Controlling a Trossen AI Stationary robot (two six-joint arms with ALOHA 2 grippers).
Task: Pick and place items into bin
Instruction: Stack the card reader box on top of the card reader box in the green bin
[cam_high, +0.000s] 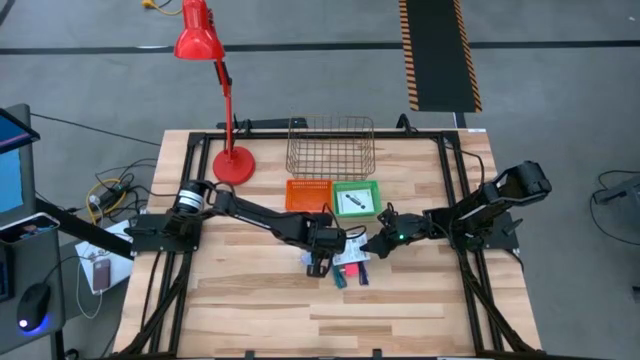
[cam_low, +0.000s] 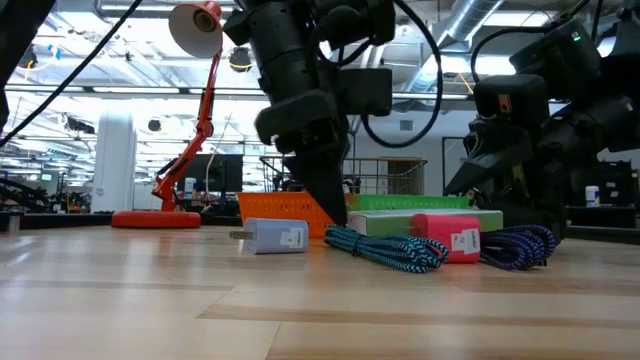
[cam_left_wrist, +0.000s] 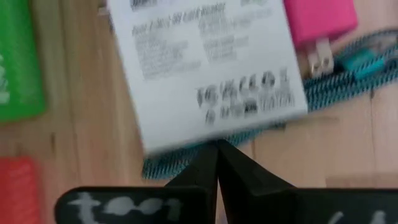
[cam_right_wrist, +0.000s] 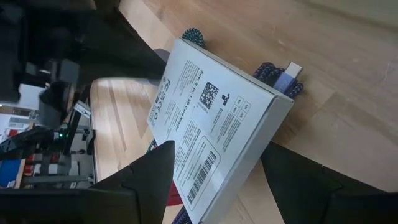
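Observation:
The robot's right gripper is ready to close on the white box: its fingers are beside both sides of the white box's near end (cam_right_wrist: 217, 177), so they would hold the box if they closed now.
A white printed box (cam_right_wrist: 211, 118) lies on braided cables at the table's middle. Beside it are a pink block (cam_low: 450, 238), a teal cable (cam_low: 385, 248), a dark blue cable (cam_low: 515, 247) and a pale blue plug (cam_low: 278, 237). My left gripper (cam_low: 337, 220) is shut and points steeply down at the teal cable, by the box's edge. My right gripper (cam_right_wrist: 217, 152) is open, with one finger on either side of the box's near end. The green bin (cam_high: 372, 190) stands just beyond, with a white card reader box (cam_high: 352, 202) in it. My left gripper's shut fingertips (cam_left_wrist: 216, 149) come down steeply from above onto the teal cable (cam_left_wrist: 180, 167) where it shows beside the white box's edge. Whether they press on it or catch a strand, I cannot tell. My right gripper's fingers straddle the box's end; whether they touch it, I cannot tell.
An orange bin (cam_high: 308, 193) stands left of the green one, and a wire basket (cam_high: 330, 148) stands behind both. A red desk lamp (cam_high: 232, 160) stands at the far left of the table. Bare wood lies toward the near edge.

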